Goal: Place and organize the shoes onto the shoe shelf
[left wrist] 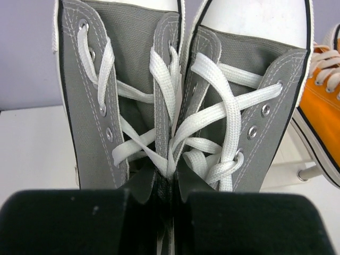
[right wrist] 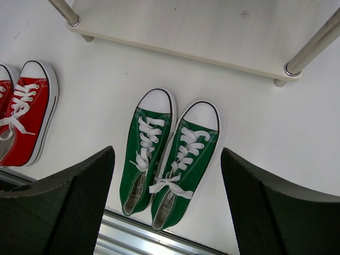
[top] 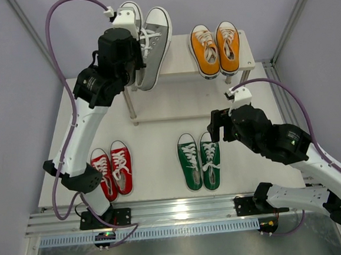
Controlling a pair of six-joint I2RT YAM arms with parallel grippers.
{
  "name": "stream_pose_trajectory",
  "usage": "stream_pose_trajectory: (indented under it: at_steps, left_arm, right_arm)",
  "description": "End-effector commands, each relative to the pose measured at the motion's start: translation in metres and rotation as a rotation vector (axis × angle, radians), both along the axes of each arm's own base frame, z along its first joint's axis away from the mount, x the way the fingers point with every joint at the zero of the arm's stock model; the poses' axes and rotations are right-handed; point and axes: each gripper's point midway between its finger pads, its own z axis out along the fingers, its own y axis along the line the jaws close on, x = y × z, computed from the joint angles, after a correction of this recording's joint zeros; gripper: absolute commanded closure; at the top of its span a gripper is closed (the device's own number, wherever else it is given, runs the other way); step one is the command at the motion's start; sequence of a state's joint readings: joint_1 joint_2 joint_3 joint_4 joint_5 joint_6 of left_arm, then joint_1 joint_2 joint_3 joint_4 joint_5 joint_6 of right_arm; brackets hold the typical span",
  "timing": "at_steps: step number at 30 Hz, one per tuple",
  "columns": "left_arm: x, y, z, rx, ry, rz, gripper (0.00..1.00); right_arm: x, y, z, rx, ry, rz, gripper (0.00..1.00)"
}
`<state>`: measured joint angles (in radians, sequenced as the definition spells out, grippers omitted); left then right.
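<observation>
My left gripper needs to move the grey pair about 8 cm outward and about 4 cm down onto the top board before it releases them. The pair hangs crooked, with its heels well past the top board's near edge.
My left gripper is shut on the inner collars of the grey pair and holds both shoes, toes away, over the left end of the shoe shelf's top board. The left wrist view shows the pinch and the grey shoes. The orange pair stands on the top board's right side. The red pair and the green pair lie on the table in front. My right gripper is open and empty above the green pair, near the lower board.
An aluminium rail runs along the table's near edge, close behind the green and red heels. Enclosure walls stand at the left, right and back. A purple cable loops above the left arm. A shelf leg is near my right gripper.
</observation>
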<state>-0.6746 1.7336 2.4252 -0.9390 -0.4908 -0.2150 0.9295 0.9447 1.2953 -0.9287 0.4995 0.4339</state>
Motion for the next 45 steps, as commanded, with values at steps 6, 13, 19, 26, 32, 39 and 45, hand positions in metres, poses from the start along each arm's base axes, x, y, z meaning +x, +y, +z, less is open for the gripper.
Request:
stream_pose_trajectory:
  at_steps: [6, 13, 19, 26, 32, 39, 45]
  left_arm:
    - [0.032, 0.021, 0.076, -0.194, -0.256, 0.084, 1.0]
    - [0.048, 0.014, 0.064, -0.226, -0.236, 0.104, 1.0]
    - [0.057, 0.018, 0.062, -0.248, -0.238, 0.129, 1.0]
    - [0.066, 0.013, 0.056, -0.294, -0.218, 0.114, 1.0]
    - [0.072, 0.008, 0.048, -0.324, -0.196, 0.104, 1.0]
    - [0.075, 0.001, 0.033, -0.339, -0.141, 0.079, 1.0]
    - [0.076, 0.001, 0.021, -0.333, -0.114, 0.088, 1.0]
  right_arm:
    - [-0.001, -0.007, 0.017, 0.052, -0.039, -0.034, 0.19]
    - [-0.001, -0.007, 0.016, 0.055, -0.035, -0.037, 0.19]
    - [-0.003, -0.011, 0.017, 0.055, -0.038, -0.042, 0.19]
    - [-0.004, -0.011, 0.016, 0.053, -0.036, -0.041, 0.19]
    - [-0.005, -0.014, 0.014, 0.048, -0.035, -0.045, 0.19]
    - [-0.005, -0.014, 0.011, 0.045, -0.035, -0.044, 0.19]
    - [-0.004, -0.013, 0.008, 0.043, -0.035, -0.04, 0.19]
